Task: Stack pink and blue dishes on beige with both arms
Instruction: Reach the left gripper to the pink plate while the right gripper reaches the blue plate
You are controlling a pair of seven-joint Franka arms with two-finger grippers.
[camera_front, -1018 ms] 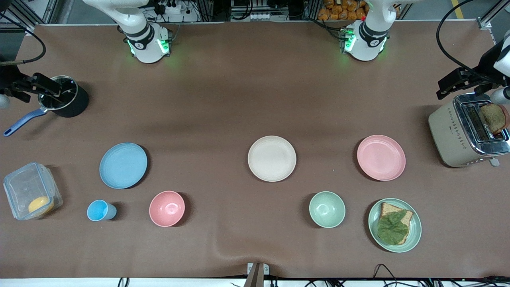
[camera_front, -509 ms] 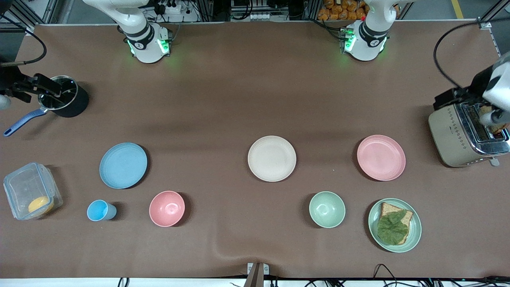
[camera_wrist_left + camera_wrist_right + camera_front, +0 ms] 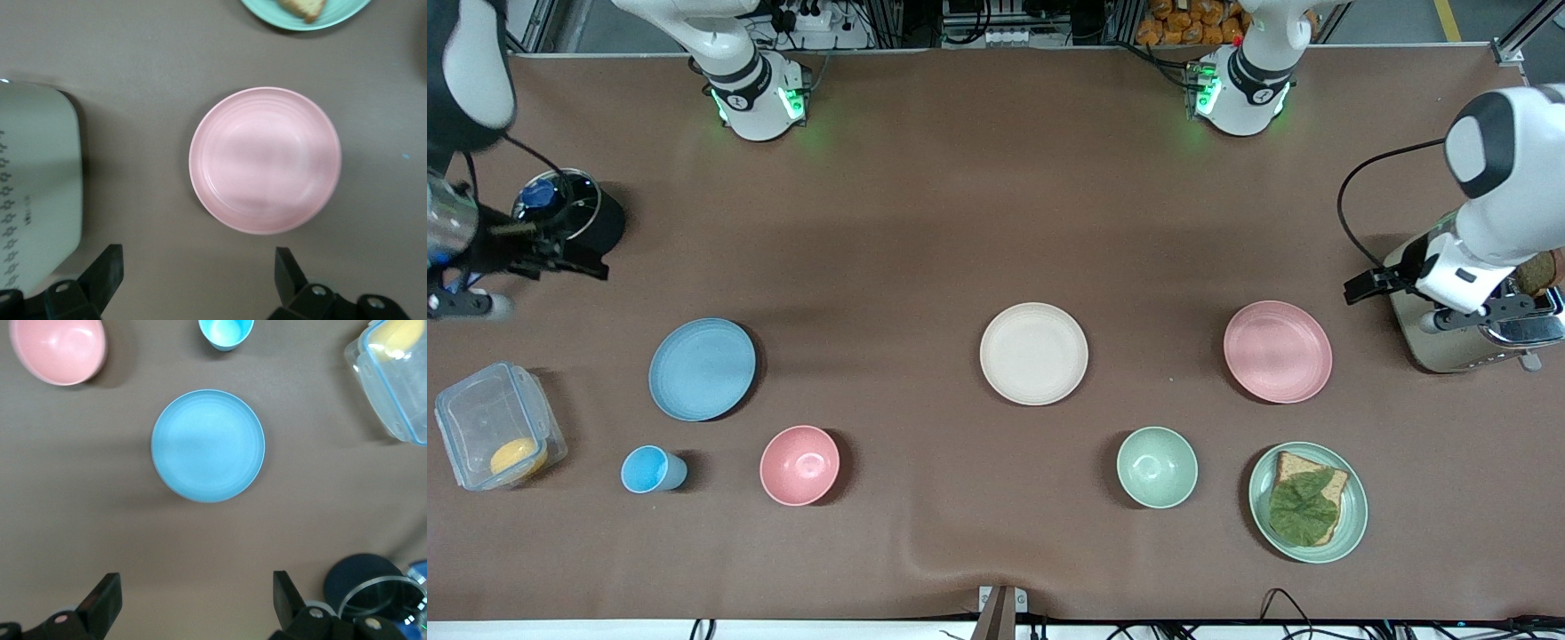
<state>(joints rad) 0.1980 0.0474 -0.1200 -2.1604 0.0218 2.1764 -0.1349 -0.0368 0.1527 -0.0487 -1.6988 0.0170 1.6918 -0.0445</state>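
The blue plate needs to be stacked on the beige plate (image 3: 1033, 353), so my right gripper will next grab the blue plate by its rim (image 3: 694, 321).
The beige plate (image 3: 1033, 353) lies bare at mid-table. The pink plate (image 3: 1277, 351) lies beside it toward the left arm's end, and the blue plate (image 3: 702, 368) toward the right arm's end. My left gripper (image 3: 1476, 313) hangs open and empty over the toaster's edge, beside the pink plate (image 3: 265, 160); in the left wrist view the left gripper (image 3: 197, 280) has bare cloth between its fingers. My right gripper (image 3: 480, 286) hovers open and empty by the black pot; the blue plate (image 3: 207, 445) lies a little way from the right gripper (image 3: 195, 600).
A toaster (image 3: 1463, 302) with bread stands beside the pink plate. A green plate (image 3: 1307, 501) with bread and lettuce and a green bowl (image 3: 1157, 467) lie nearer the camera. A pink bowl (image 3: 799, 465), blue cup (image 3: 649, 469), clear container (image 3: 494, 425) and black pot (image 3: 578, 218) surround the blue plate.
The left arm has swung in from the toaster's outer end toward the pink plate. The right arm has come away from the pot toward the blue plate. No dish has moved.
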